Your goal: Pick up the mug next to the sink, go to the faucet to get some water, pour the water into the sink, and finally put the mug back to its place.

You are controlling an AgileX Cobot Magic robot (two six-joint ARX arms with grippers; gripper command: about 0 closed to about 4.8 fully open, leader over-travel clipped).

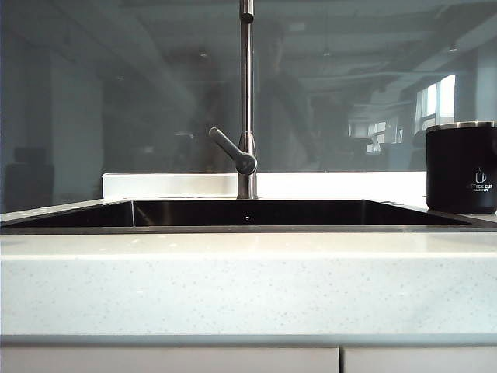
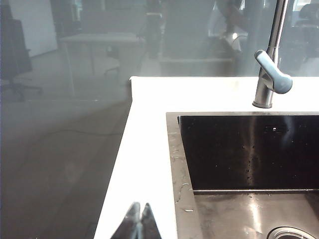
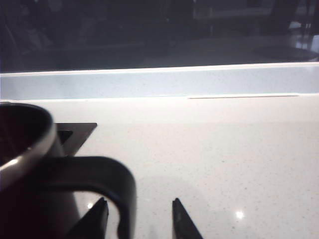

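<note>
My right gripper grips the black mug by its handle (image 3: 123, 183) next, to bring the mug to the faucet for some water.
The matte black mug (image 1: 461, 167) with a steel rim stands on the white counter to the right of the sink (image 1: 248, 228). The slim steel faucet (image 1: 246, 93) rises behind the basin's middle. Neither gripper shows in the exterior view. In the right wrist view the mug (image 3: 22, 149) is close. My right gripper (image 3: 139, 204) is open, and the outer bar of the mug's handle (image 3: 112, 172) stands between its fingers without being pinched. My left gripper (image 2: 140, 208) is shut and empty, hanging over the counter strip beside the sink (image 2: 173, 149), with the faucet (image 2: 270, 74) beyond.
A dark glass pane runs behind the counter's raised white back ledge (image 1: 171, 185). The wide white countertop (image 1: 248, 280) lies in front of the sink. A drain (image 2: 291, 233) sits in the wet steel floor of the basin. One sink corner (image 3: 75, 132) shows behind the mug.
</note>
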